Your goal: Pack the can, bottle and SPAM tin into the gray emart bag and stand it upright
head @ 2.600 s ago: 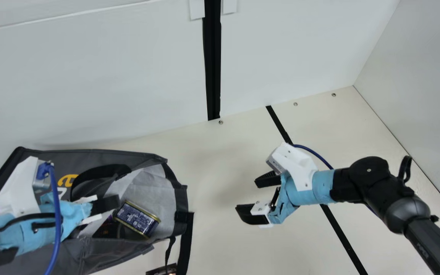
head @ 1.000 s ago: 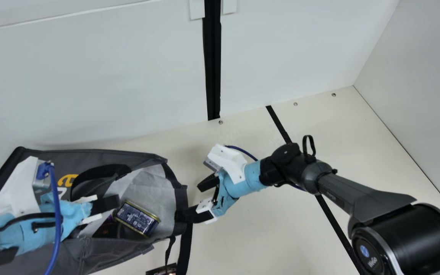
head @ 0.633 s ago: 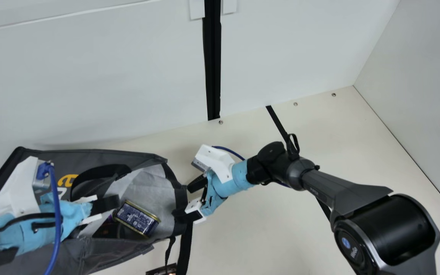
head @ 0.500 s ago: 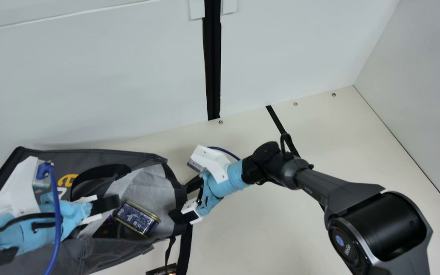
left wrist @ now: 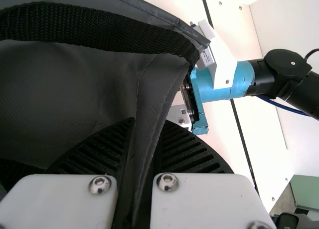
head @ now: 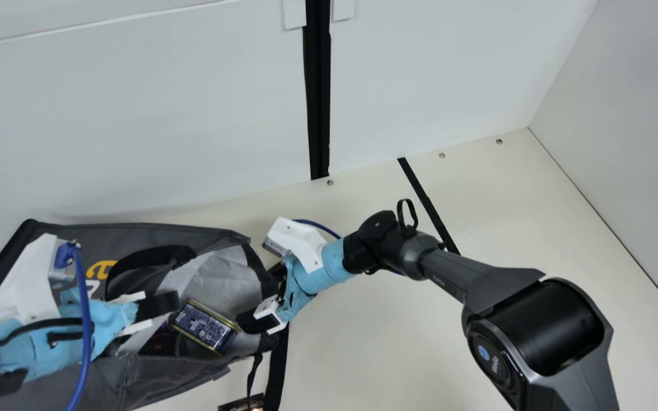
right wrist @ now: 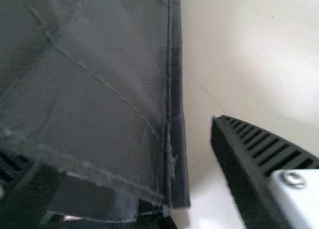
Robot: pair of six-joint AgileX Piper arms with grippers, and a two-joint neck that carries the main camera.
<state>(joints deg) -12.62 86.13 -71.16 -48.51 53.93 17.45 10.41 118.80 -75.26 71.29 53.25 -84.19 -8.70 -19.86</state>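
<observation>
My right gripper pinches the bag by its stitched rim (right wrist: 172,154) next, since that rim stands up between my fingers while the fabric (right wrist: 94,104) around it slumps.
The gray emart bag (head: 152,379) lies on its side at the left of the main view, its mouth facing right. Inside the mouth rests the SPAM tin (head: 204,326), tilted, with dark items partly hidden beside it. My left gripper (head: 160,307) is at the bag's opening; in the left wrist view the left gripper (left wrist: 143,139) pinches a fold of gray fabric. My right gripper (head: 267,297) stands open at the mouth's right rim, one finger inside beside the tin. Seen from its wrist, the right gripper (right wrist: 117,151) has the bag's edge (right wrist: 169,99) between its spread fingers.
A black strap (head: 275,368) hangs from the bag's mouth onto the cream table (head: 374,354). A small dark printed item (head: 240,404) lies at the bottom edge. A white wall (head: 163,114) rises behind the bag.
My right arm has moved left across the table to the bag's mouth, and its lower finger has passed over the rim. The left arm, bag and tin have stayed put.
</observation>
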